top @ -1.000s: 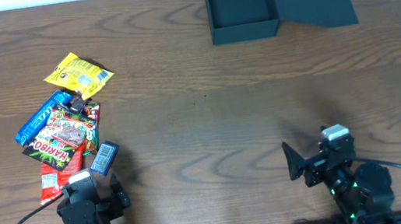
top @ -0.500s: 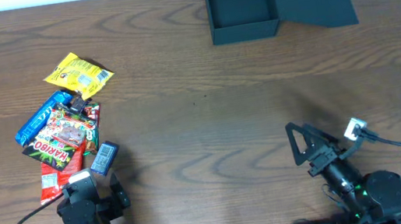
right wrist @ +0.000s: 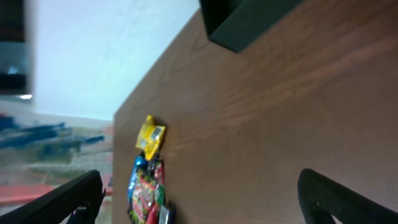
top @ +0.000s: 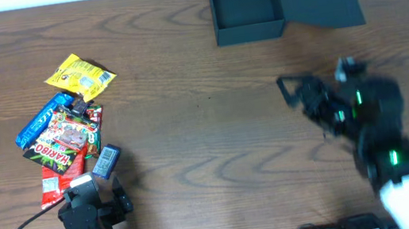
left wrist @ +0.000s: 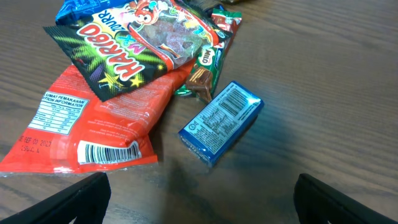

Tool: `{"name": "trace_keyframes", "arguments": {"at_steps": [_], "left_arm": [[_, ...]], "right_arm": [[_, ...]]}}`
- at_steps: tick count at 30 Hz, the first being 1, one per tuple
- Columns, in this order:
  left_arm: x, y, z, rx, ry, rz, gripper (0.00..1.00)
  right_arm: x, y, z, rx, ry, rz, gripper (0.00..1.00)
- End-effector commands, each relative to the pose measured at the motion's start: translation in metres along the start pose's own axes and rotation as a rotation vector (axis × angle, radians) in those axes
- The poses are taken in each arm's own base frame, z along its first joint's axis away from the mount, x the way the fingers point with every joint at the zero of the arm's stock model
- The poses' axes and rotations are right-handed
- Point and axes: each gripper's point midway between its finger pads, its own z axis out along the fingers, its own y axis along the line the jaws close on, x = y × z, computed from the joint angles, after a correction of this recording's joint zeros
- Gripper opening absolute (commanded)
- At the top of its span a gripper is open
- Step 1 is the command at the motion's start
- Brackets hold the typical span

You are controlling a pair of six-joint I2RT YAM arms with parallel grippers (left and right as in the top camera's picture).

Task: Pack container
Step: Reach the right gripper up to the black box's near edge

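The right gripper grips the container by its near side at its flap lid end next, to drag and turn it for packing.
The container (top: 245,4), a dark teal-grey shallow box, stands open and empty at the far edge, its flap lid (top: 321,0) lying to its right; its corner shows in the right wrist view (right wrist: 249,18). A pile of snack packets (top: 63,134) lies at the left: a yellow packet (top: 80,76), a Haribo bag (left wrist: 130,46), a red bag (left wrist: 93,130) and a small blue box (left wrist: 221,121). My left gripper (top: 92,196) rests open and empty at the front left, just short of the blue box. My right gripper (top: 298,93) is open and empty, raised over the table's right middle.
A wooden table (top: 207,130) carries everything. A white wall runs behind its far edge. Black cables trail from both arm bases along the front edge.
My right arm has lifted from its rest at the front right and swung forward toward the table's middle, gripper open. The left arm and the packets have not moved.
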Motion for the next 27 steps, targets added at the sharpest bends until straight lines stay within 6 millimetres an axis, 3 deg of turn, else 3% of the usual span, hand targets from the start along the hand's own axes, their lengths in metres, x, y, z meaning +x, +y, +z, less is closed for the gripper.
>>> {"name": "trace_keyframes", "arguments": {"at_steps": [1, 6, 18, 21, 27], "left_arm": [[0.004, 0.002, 0.002, -0.011, 0.009, 0.009, 0.95], [0.004, 0.002, 0.002, -0.011, 0.009, 0.010, 0.95], [0.004, 0.002, 0.002, -0.011, 0.009, 0.009, 0.95], [0.004, 0.002, 0.002, -0.011, 0.009, 0.009, 0.95], [0.004, 0.002, 0.002, -0.011, 0.009, 0.009, 0.95]], "right_arm": [[-0.025, 0.011, 0.029, 0.085, 0.043, -0.022, 0.99], [-0.056, 0.020, 0.081, 0.252, 0.074, 0.082, 0.99], [-0.100, -0.003, 0.212, 0.474, 0.109, 0.405, 0.94], [-0.105, -0.015, 0.234, 0.510, 0.119, 0.456, 0.90], [-0.107, -0.044, 0.254, 0.547, 0.134, 0.526, 0.83]]}}
